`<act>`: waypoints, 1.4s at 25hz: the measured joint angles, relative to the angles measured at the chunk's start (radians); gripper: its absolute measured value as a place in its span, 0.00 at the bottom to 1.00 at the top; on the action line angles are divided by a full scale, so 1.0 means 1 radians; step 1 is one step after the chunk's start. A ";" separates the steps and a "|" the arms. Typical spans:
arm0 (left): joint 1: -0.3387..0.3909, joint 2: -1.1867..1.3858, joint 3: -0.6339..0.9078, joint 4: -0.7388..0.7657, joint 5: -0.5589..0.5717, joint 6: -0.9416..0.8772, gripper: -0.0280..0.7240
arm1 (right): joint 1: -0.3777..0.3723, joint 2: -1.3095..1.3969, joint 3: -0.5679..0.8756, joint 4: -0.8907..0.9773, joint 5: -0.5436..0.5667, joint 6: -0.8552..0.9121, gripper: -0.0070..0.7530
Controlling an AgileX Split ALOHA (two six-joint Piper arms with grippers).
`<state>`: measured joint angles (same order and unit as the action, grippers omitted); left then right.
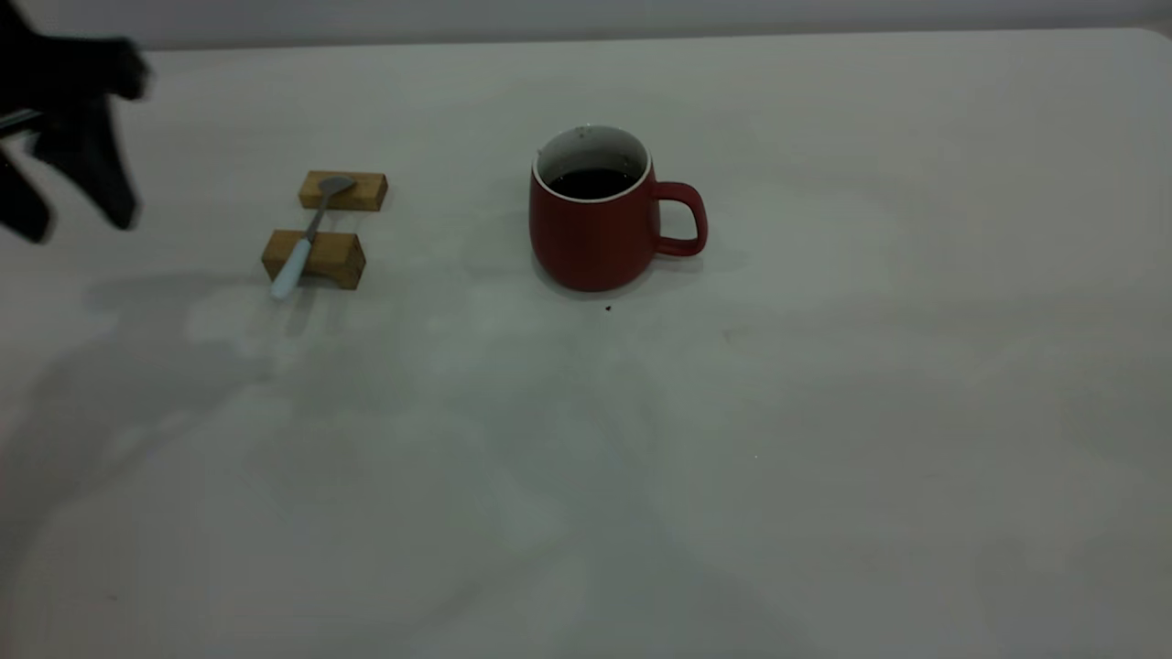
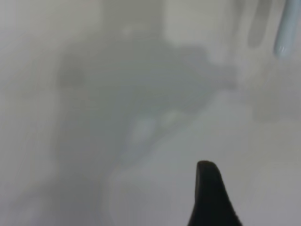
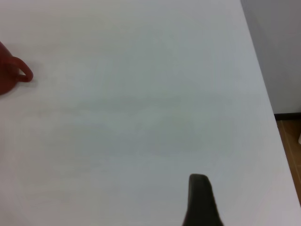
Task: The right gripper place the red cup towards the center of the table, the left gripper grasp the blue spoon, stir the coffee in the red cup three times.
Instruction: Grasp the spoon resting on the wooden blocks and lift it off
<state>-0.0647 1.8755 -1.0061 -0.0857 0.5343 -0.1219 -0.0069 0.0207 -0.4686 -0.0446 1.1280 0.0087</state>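
My left gripper grabs the blue spoon by its pale handle (image 1: 291, 270) next, to stir the coffee in the red cup (image 1: 595, 229).
The red cup (image 1: 595, 229) stands upright near the middle of the table (image 1: 824, 412), handle to the right, with dark coffee (image 1: 593, 183) inside. The blue spoon (image 1: 307, 240) lies across two wooden blocks left of the cup; its pale handle end (image 2: 286, 33) shows in the left wrist view. My left gripper (image 1: 73, 215) hangs open at the far left, above the table and left of the spoon, holding nothing. In the right wrist view one dark finger (image 3: 199, 197) hovers over bare table, far from the cup (image 3: 5, 77), with no second finger beside it.
Two tan wooden blocks (image 1: 343, 191) (image 1: 316, 259) carry the spoon. A small dark speck (image 1: 608, 308) lies in front of the cup. The table's edge (image 3: 263, 80) and a strip of wooden floor (image 3: 290, 150) show in the right wrist view.
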 joint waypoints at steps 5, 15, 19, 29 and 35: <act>-0.069 0.159 -0.134 -0.007 -0.010 -0.019 0.74 | 0.000 0.000 0.000 0.000 0.000 0.000 0.75; -0.106 0.369 -0.343 -0.007 0.034 -0.065 0.74 | 0.000 0.000 0.000 0.000 0.000 0.000 0.75; -0.106 0.405 -0.371 -0.007 0.054 -0.067 0.74 | 0.000 0.000 0.000 0.000 0.001 0.000 0.75; -0.106 0.464 -0.382 -0.007 0.025 -0.069 0.74 | 0.000 0.000 0.000 0.000 0.001 0.000 0.75; -0.106 0.505 -0.390 -0.007 0.005 -0.069 0.74 | 0.000 0.000 0.000 0.000 0.001 0.000 0.75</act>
<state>-0.1709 2.3804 -1.3957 -0.0928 0.5390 -0.1907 -0.0069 0.0207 -0.4686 -0.0446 1.1285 0.0087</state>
